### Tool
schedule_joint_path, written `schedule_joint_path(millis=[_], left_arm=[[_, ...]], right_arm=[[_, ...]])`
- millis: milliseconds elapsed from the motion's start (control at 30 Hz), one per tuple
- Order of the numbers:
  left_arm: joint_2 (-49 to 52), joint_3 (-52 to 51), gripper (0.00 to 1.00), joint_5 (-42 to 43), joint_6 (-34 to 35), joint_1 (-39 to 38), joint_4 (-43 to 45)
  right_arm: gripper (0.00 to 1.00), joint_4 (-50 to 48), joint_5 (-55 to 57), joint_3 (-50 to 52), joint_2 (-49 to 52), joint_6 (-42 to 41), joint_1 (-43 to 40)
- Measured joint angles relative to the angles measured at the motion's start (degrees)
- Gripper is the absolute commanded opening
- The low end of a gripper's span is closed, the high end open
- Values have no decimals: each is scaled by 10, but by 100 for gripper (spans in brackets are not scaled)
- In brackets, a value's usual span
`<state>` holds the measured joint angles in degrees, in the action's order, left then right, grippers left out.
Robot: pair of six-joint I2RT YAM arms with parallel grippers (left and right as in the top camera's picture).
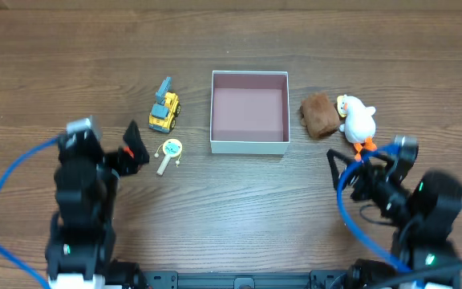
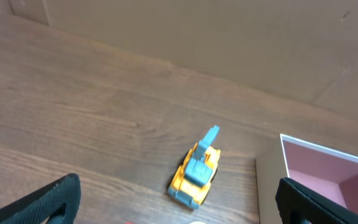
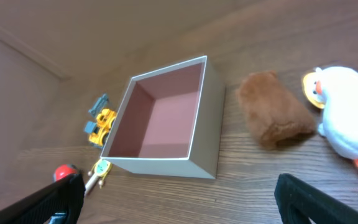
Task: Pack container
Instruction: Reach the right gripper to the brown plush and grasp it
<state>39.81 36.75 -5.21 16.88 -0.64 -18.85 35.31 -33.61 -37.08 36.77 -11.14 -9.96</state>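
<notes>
The white container needs to be filled, so my right gripper will grab the brown plush bear by its furry middle (image 1: 320,116) next.
The container (image 1: 249,146), a square white box with a pink inside, stands empty at the table's middle; it also shows in the left wrist view (image 2: 272,186) and the right wrist view (image 3: 207,134). A yellow toy truck (image 1: 164,112) (image 2: 195,177) and a small rattle drum (image 1: 169,151) (image 3: 99,169) lie left of it. A brown plush (image 1: 318,115) (image 3: 275,115) and a white duck (image 1: 358,119) (image 3: 347,112) lie to its right. My left gripper (image 1: 135,146) (image 2: 179,213) is open and empty beside the rattle. My right gripper (image 1: 353,166) (image 3: 185,202) is open and empty, just in front of the duck.
A small red thing (image 3: 64,172) sits by the left gripper's fingers. Blue cables loop beside both arms near the front edge. Bare wooden table (image 1: 247,201) lies in front of the container.
</notes>
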Motion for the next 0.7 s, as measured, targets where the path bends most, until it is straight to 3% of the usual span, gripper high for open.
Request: schedule_joint_path(millis=[300,467,700], left_arm=[[285,238,100,54,-35,0,-102],[389,300,100,74,-38,0,-123],[423,304,100,83,-38,0,-132]], right_arm=[[100,258,101,-353,347,54,38],[100,272,180,-475,477,63,99],[100,207,260,-488,584,67,142]])
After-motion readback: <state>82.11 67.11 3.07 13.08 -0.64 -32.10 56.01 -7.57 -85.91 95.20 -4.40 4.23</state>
